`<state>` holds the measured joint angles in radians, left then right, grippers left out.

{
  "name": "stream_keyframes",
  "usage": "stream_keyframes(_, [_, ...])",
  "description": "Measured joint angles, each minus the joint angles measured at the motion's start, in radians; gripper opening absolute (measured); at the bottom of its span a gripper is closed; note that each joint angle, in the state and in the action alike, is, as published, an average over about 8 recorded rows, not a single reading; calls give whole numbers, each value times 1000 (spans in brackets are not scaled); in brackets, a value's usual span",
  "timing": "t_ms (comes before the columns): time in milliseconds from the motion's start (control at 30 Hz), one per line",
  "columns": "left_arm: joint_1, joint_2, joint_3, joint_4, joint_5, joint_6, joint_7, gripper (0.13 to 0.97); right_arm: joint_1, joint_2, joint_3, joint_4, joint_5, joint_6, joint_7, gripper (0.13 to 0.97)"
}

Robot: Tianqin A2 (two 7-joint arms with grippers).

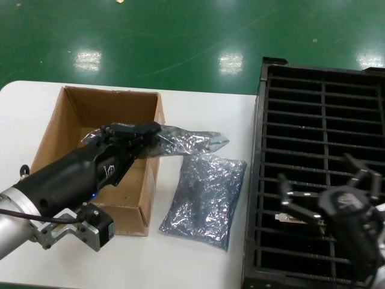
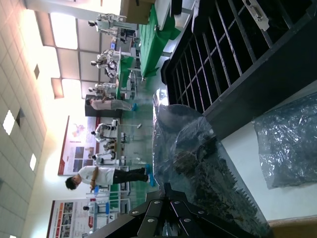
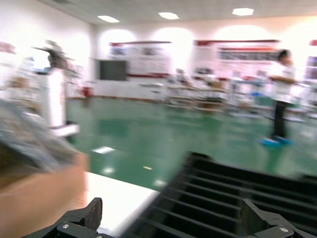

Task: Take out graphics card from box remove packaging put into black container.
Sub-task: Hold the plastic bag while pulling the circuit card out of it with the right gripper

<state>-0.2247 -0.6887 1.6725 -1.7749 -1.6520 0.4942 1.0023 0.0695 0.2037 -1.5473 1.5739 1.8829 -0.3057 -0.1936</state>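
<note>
My right gripper is going to close its fingers and slip them into the open end (image 1: 212, 142) of the anti-static bag next, to unpack the graphics card for the black container.
My left gripper (image 1: 151, 133) is shut on a shiny grey anti-static bag (image 1: 189, 141) and holds it above the right wall of the brown cardboard box (image 1: 78, 108). In the left wrist view the gripper (image 2: 171, 191) pinches the bag's edge (image 2: 198, 198), and a dark graphics card (image 2: 190, 158) shows dimly through the plastic. My right gripper (image 1: 322, 180) is open and empty over the black container (image 1: 319, 108); it also shows in the right wrist view (image 3: 172, 215). A silver end bracket (image 1: 287, 217) of another card sits in a container slot.
A second crinkled grey bag (image 1: 204, 195) lies flat on the white table (image 1: 198, 265) between the box and the container. The container's left wall (image 1: 255, 180) stands close to this bag. Green floor lies beyond the table's far edge.
</note>
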Motion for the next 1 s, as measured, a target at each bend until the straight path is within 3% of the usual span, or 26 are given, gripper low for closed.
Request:
stream_keyframes(433, [0,0,0,0,0,0,0,140,104,90,-202,17,-80,-44,105,890])
stream_keyframes(633, [0,0,0,0,0,0,0,140,127,130,-243,27,-96,-34,173,806])
stream_keyframes(767, [0,0,0,0,0,0,0,140,133,143,-251,29,-98,-23,197,806])
stream_keyframes(1000, [0,0,0,0,0,0,0,140,148,162,-266,27,-113,-2,220,650])
